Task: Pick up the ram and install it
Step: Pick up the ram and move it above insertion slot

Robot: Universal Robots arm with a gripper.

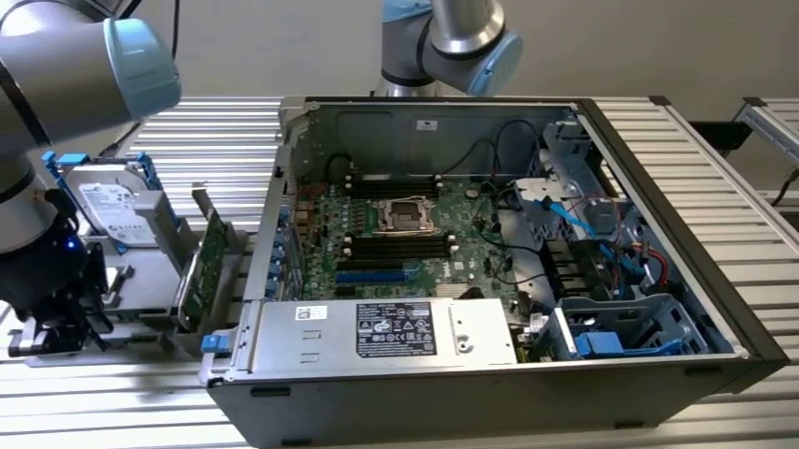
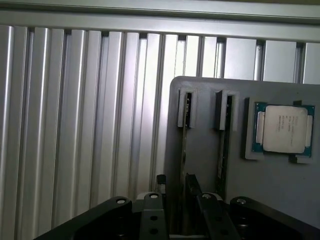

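The robot's gripper should next grab the ram by the bare edge at its middle, because a grey holder block [image 2: 193, 110] encloses the end of the ram.
The ram [image 2: 184, 150] is a thin green stick seen edge-on, standing in a slot of the grey holder plate [image 2: 200, 165]. A second stick [image 2: 223, 145] stands in the neighbouring slot. My gripper [image 2: 181, 212] hovers just over the first stick, open, with one finger [image 2: 152, 215] on each side of it and a gap to both. In the exterior view the gripper [image 1: 52, 327] hangs low over the holder at the exterior view's left, beside the open computer case [image 1: 287, 187]. The motherboard's dark memory slots [image 1: 397, 248] lie inside the case.
A processor chip [image 2: 284, 129] sits in a recess of the holder plate beside the sticks. A silver hard drive with blue rails [image 1: 112, 201] and a green expansion card [image 1: 206, 267] stand between the gripper and the case. My arm's base [image 1: 450, 42] stands behind the case.
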